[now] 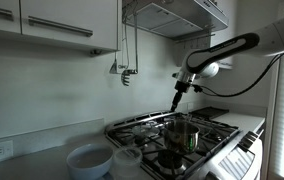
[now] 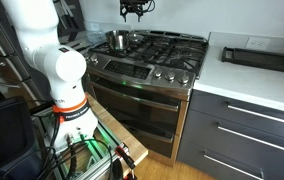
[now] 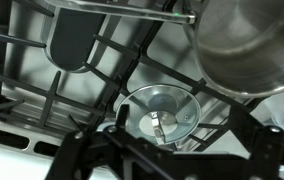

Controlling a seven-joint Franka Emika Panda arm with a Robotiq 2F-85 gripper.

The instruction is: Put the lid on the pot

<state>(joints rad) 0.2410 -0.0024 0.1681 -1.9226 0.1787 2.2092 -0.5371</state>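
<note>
Next, my gripper should pick up the lid by its small central handle, leaving the lid's rim free to settle onto the pot (image 3: pixel 244 45).
The shiny steel pot (image 3: pixel 244 45) stands on the stove grate and fills the upper right of the wrist view. It also shows in both exterior views (image 1: pixel 185 133) (image 2: pixel 117 40). The round silvery lid (image 3: pixel 162 110) lies on the grate beside the pot, with its small handle at the centre. My gripper (image 3: pixel 177 150) hangs open and empty in the air above the lid, and its dark fingers frame the bottom of the wrist view. In both exterior views the gripper (image 1: pixel 177 100) (image 2: pixel 134 11) is well above the stove, close to the pot.
Black burner grates (image 3: pixel 102 60) cover the stove top. A wide white bowl (image 1: pixel 87 158) and a pale translucent container (image 1: pixel 127 160) stand on the counter beside the stove. A range hood (image 1: pixel 177 15) hangs overhead. A dark tray (image 2: pixel 260 57) lies on the far counter.
</note>
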